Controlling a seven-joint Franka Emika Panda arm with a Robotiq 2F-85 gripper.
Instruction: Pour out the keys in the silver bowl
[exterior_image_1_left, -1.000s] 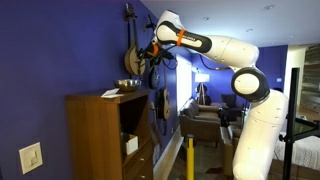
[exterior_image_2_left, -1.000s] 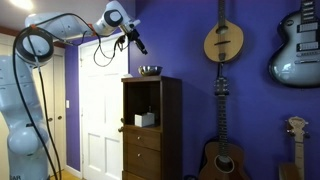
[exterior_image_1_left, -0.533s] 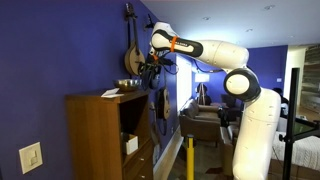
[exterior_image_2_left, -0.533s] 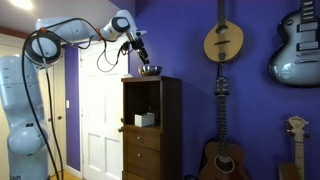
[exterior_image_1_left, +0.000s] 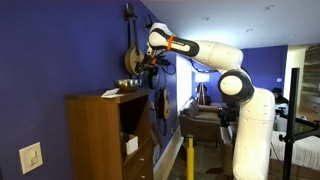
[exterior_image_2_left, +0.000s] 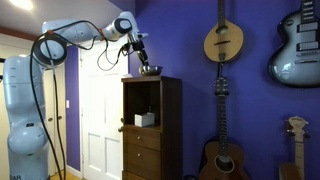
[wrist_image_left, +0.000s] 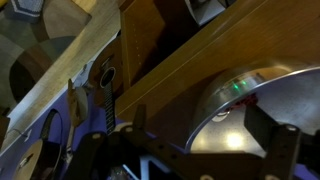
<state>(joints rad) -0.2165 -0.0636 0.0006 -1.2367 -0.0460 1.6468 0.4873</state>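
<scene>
My fingers are above the silver bowl's near rim, and the rim is between them in the wrist view. My gripper needs to go lower before it closes on the rim.
The silver bowl (exterior_image_2_left: 150, 71) stands on top of the wooden cabinet (exterior_image_2_left: 152, 120); it also shows in an exterior view (exterior_image_1_left: 129, 84). In the wrist view the silver bowl (wrist_image_left: 250, 105) fills the right side, shiny, with a small reddish thing inside that I cannot make out as keys. My gripper (wrist_image_left: 198, 125) is open, its two fingers straddling the bowl's near rim. In both exterior views the gripper (exterior_image_2_left: 143, 63) (exterior_image_1_left: 148, 68) is right at the bowl, at its edge.
A flat pale sheet-like item (exterior_image_1_left: 110, 93) lies on the cabinet top (exterior_image_1_left: 95, 98). A small white box (exterior_image_2_left: 145, 119) sits in the cabinet's open shelf. A mandolin (exterior_image_2_left: 224, 42) and guitars (exterior_image_2_left: 298, 45) hang on the blue wall. A white door (exterior_image_2_left: 100, 110) stands beside the cabinet.
My gripper has come down and toward the wall, from up in the air to the rim of the silver bowl. The bowl has not moved.
</scene>
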